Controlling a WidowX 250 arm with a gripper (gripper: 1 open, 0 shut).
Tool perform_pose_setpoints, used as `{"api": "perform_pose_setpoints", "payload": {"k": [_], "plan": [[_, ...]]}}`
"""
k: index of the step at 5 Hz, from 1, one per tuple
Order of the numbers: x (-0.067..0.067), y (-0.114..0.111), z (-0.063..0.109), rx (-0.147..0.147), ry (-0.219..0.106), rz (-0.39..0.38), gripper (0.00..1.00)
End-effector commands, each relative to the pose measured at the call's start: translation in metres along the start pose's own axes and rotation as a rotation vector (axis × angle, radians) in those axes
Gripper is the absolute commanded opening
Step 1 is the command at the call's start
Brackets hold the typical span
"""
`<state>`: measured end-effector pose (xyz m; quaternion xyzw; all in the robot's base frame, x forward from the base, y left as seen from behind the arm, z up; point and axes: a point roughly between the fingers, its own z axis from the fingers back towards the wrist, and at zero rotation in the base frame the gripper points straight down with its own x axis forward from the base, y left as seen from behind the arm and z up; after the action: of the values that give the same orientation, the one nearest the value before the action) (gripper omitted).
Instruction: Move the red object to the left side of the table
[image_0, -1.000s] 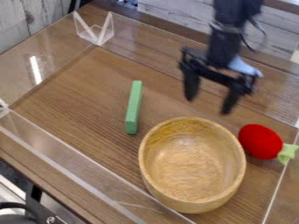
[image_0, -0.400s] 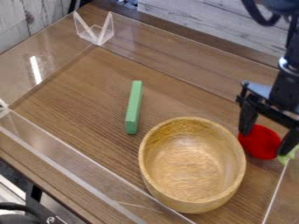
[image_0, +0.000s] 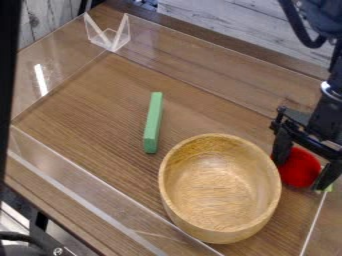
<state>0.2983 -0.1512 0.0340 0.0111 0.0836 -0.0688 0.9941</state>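
My gripper is to grab the red object by its rounded sides next, to carry it across the table.
The red object (image_0: 302, 168), a small rounded toy fruit, lies at the right edge of the table (image_0: 201, 85), just right of the wooden bowl. My gripper (image_0: 306, 163) has come straight down over it and stands open, one black finger (image_0: 283, 146) on the fruit's left and the other on its right near the acrylic wall. The fruit sits between the fingers and is partly hidden by them. Whether the fingers touch it I cannot tell.
A wooden bowl (image_0: 219, 187) stands at the front, close to the fruit's left. A long green bar (image_0: 154, 121) lies in the middle. Low clear acrylic walls (image_0: 80, 190) edge the table, with a clear folded stand (image_0: 107, 33) at the back left.
The gripper has travelled from the middle right of the table to the right edge and sunk down around the red fruit. It stayed open throughout. The bowl and the green bar have not moved, but a dark shape has come into view at the left edge of the picture.
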Motion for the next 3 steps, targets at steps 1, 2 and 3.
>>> {"api": "perform_pose_setpoints", "payload": {"k": [1, 2, 3], "plan": [[0.014, 0.013, 0.004, -0.019, -0.040, 0.020, 1.00], [0.022, 0.032, -0.004, -0.022, -0.034, 0.053, 0.00], [0.022, 0.037, -0.004, -0.023, -0.038, 0.074, 0.00]]}}
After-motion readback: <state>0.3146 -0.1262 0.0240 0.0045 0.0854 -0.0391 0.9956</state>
